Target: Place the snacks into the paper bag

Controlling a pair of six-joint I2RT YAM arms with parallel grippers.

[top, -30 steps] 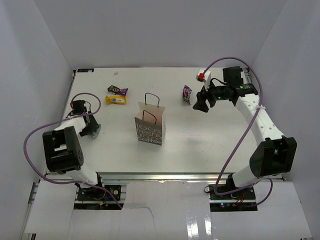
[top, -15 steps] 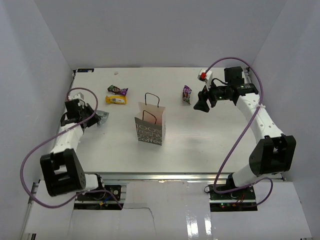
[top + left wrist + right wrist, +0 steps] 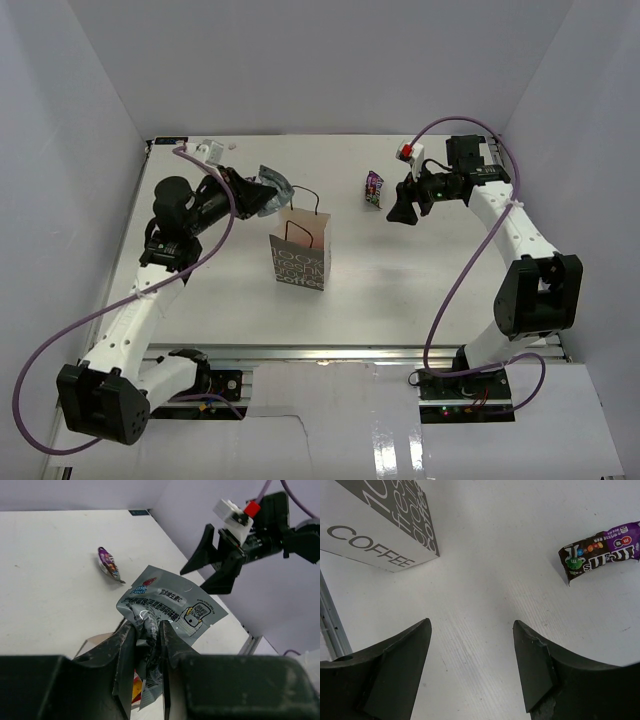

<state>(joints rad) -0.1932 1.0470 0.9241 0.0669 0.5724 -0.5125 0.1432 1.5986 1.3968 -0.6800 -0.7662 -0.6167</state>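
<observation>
The snack packet (image 3: 273,185) should stay in my left gripper for now, until I have moved it about 6 cm to the right and about 4 cm down, over the paper bag's opening. It's too early to let go, as the packet still hangs mostly outside the paper bag's rim.
The paper bag (image 3: 300,255) stands upright mid-table, "coffee" lettering on its front; it also shows in the right wrist view (image 3: 380,530). My left gripper (image 3: 256,196) is shut on a crumpled silver-grey snack packet (image 3: 273,185), held in the air at the bag's back-left, over its rim. In the left wrist view the packet (image 3: 167,602) sticks out past the gripper (image 3: 147,628), and something red and yellow (image 3: 134,689) shows below. A dark purple packet (image 3: 373,188) lies on the table right of the bag (image 3: 600,552). My right gripper (image 3: 403,207) is open and empty beside it (image 3: 471,626).
White walls close in the table (image 3: 420,290) on the left, back and right. My left arm (image 3: 185,215) covers the back-left part of the table. The right gripper (image 3: 215,565) shows in the left wrist view beyond the purple packet (image 3: 109,565).
My left arm has swung from the table's left edge up and right to the bag, carrying the silver-grey packet. It now hides the two packets at back left. The right arm has barely moved.
</observation>
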